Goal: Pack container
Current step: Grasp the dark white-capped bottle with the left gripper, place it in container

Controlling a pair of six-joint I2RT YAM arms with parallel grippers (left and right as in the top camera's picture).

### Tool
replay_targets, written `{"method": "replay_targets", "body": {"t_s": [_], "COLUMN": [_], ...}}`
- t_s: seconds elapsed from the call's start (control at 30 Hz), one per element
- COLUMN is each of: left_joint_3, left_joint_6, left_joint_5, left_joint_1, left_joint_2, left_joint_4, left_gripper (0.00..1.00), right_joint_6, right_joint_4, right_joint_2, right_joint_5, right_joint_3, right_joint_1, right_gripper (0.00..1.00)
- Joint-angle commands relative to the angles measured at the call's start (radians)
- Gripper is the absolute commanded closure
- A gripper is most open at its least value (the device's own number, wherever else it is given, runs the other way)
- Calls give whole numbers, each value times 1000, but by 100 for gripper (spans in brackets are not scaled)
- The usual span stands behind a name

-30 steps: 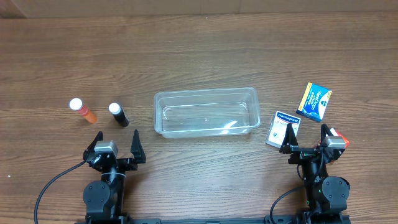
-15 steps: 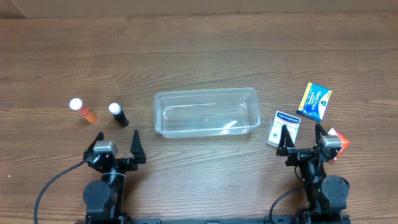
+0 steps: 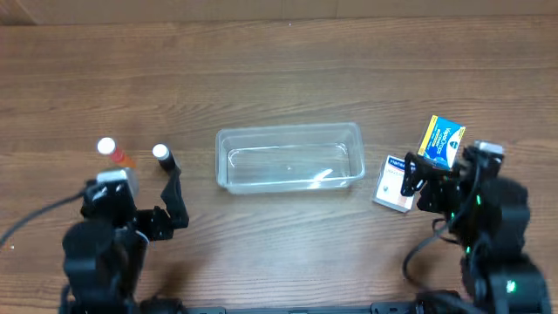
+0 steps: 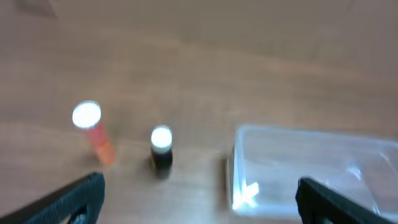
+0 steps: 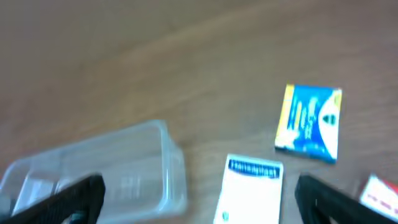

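Next, my left gripper grabs its white cap (image 3: 160,151), which leaves the black bottle's dark body free to enter the container (image 3: 288,157).
The clear plastic container (image 3: 288,157) sits empty mid-table; it also shows in the left wrist view (image 4: 292,140) and the right wrist view (image 5: 168,155). An orange bottle (image 3: 112,150) and a black bottle (image 3: 164,159), both white-capped, stand to its left, ahead of my open, empty left gripper (image 3: 139,187) (image 4: 199,211). A white box (image 3: 397,181) (image 5: 252,190) and a blue-yellow box (image 3: 443,139) (image 5: 309,121) lie to its right. My open, empty right gripper (image 3: 445,170) (image 5: 199,211) hangs over the white box.
A small red-and-white item (image 5: 380,190) lies at the far right of the right wrist view; my right arm hides it in the overhead view. Bare wooden table (image 3: 279,70) stretches behind the container.
Both arms have risen from the front edge and moved forward, the left towards the two bottles, the right over the white box, now covering the red item. Both grippers stayed open.
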Motion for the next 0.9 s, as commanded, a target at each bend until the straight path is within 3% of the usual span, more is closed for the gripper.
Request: {"method": "replay_targets", "body": {"t_s": [0.0,0.13,0.2,0.33,0.63,0.87], "left_joint_3": [262,482,512,552,554,553], "left_joint_6": [-6,-6,1,-71,-74,-98], "left_joint_5": [5,35,30,4,5,4], "left_joint_1": [4,4,4,39,59,59], "left_joint_2": [262,480,526,663,1104,1219], "left_joint_4": [-190,-442,-451,-412,-357,-216], "left_gripper": [0,0,0,0,0,0], "right_joint_6": [-6,-6,-6,-6,-6,-6], "right_joint_4": [-150,-282,-280,-288,-297,-300], "right_joint_2": [207,347,356,356,356,356], "right_joint_5": [2,1,2,5,1,1], "right_joint_3": [193,267,267,267,266,266], "right_joint_1": [6,6,6,6,6,6], "right_gripper": [0,0,0,0,0,0]}}
